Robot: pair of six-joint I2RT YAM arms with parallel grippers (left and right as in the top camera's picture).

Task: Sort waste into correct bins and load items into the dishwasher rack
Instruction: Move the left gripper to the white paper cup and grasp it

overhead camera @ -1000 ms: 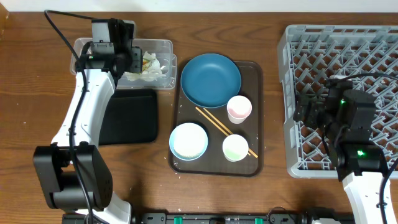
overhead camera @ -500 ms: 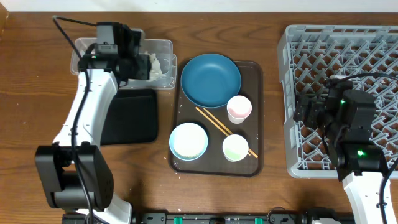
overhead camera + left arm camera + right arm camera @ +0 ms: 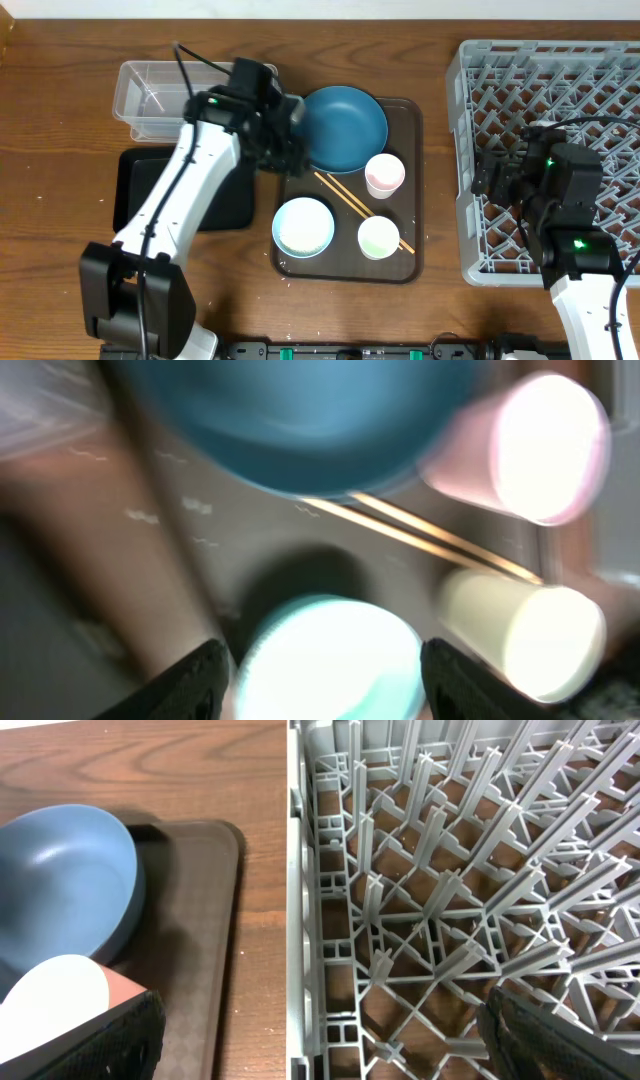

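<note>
The robot will next use its left gripper to grab the greenish cup's rim on the bowl side, which leaves the cup's far side free to hand over.
My left gripper (image 3: 287,148) is open and empty above the left edge of the brown tray, beside the dark-blue plate (image 3: 340,125). The blurred left wrist view shows the white bowl (image 3: 330,655) between its fingers (image 3: 325,670), below the plate (image 3: 300,420), with the chopsticks (image 3: 430,535), pinkish cup (image 3: 540,445) and greenish cup (image 3: 540,635). The overhead view shows the bowl (image 3: 303,226), pinkish cup (image 3: 385,174), greenish cup (image 3: 379,237) and chopsticks (image 3: 350,200). My right gripper (image 3: 497,180) is open and empty over the left edge of the grey rack (image 3: 560,60). No tissue or wrapper shows.
The clear tub (image 3: 150,90) stands at the back left, its right end under my left arm. The black tray (image 3: 140,200) lies in front of it. The brown serving tray (image 3: 412,120) holds the dishes. The right wrist view shows the rack pegs (image 3: 450,870) and tray edge (image 3: 200,920).
My left arm has swung right from over the clear tub to the brown tray's left edge. The right arm has not moved.
</note>
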